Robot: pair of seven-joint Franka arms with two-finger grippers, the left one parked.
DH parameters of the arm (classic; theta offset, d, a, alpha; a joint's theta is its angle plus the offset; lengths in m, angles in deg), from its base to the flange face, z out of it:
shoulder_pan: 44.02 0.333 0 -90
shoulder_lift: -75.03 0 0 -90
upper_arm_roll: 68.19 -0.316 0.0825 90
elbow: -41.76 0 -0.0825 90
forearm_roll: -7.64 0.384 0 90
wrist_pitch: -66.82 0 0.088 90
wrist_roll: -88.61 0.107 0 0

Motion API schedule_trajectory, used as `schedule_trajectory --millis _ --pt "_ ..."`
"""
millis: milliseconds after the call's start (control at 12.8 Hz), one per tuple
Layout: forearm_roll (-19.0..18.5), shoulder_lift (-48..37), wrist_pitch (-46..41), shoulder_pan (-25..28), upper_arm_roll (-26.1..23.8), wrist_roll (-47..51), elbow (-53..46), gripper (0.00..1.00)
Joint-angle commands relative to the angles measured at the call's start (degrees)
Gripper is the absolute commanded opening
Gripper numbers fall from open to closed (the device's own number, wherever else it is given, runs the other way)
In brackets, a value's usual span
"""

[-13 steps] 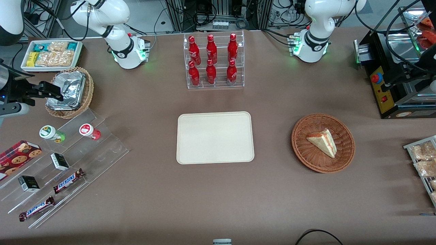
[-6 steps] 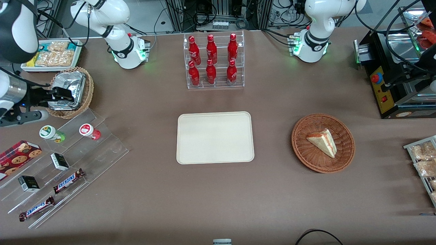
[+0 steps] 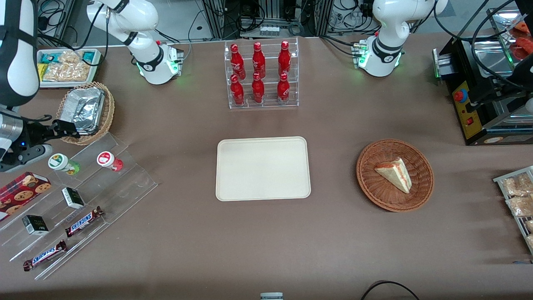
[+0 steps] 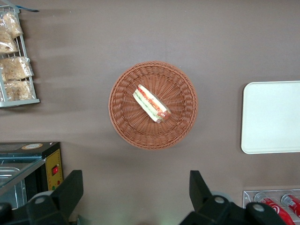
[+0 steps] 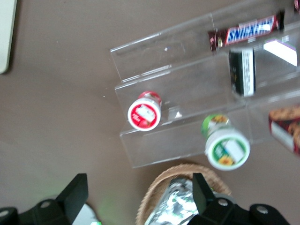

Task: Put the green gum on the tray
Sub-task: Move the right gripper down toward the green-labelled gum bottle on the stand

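I need to place the green gum on the tray (image 3: 263,168), so next I should grab the green gum canister by its round body (image 3: 67,165) with my right gripper.
The green gum (image 3: 62,163) (image 5: 227,147), a green canister with a white lid, lies on the top step of a clear acrylic stand (image 3: 125,183) toward the working arm's end of the table. The cream tray (image 3: 263,168) lies flat at the table's middle with nothing on it; only its corner (image 5: 4,37) shows in the right wrist view. My right gripper (image 3: 68,129) (image 5: 139,194) hangs open with nothing between its fingers. It is above the edge of the foil basket, a little farther from the front camera than the green gum and apart from it.
A red gum canister (image 3: 109,161) (image 5: 145,112) lies beside the green one. Snickers bars (image 3: 83,221) and small dark boxes (image 3: 73,197) fill the lower steps, and a cookie box (image 3: 23,189) is on the top step with the green gum. A wicker basket of foil (image 3: 85,110), a bottle rack (image 3: 260,75) and a sandwich basket (image 3: 394,175) stand around.
My right arm has swung nearer to the front camera. The gripper has come off the middle of the foil basket toward the stand's top step. Its fingers stay open.
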Motion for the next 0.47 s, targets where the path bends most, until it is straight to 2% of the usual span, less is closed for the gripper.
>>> schedule_trajectory --millis 0,156,391 --pt "-1.10 1.43 4.50 -2.16 -0.16 -11.19 0.57 0.99" --pt "-2.41 1.52 9.50 -3.91 -0.16 -16.91 2.58 0.99" --pt "-2.33 1.52 16.80 -6.90 -0.25 -24.13 6.18 0.99"
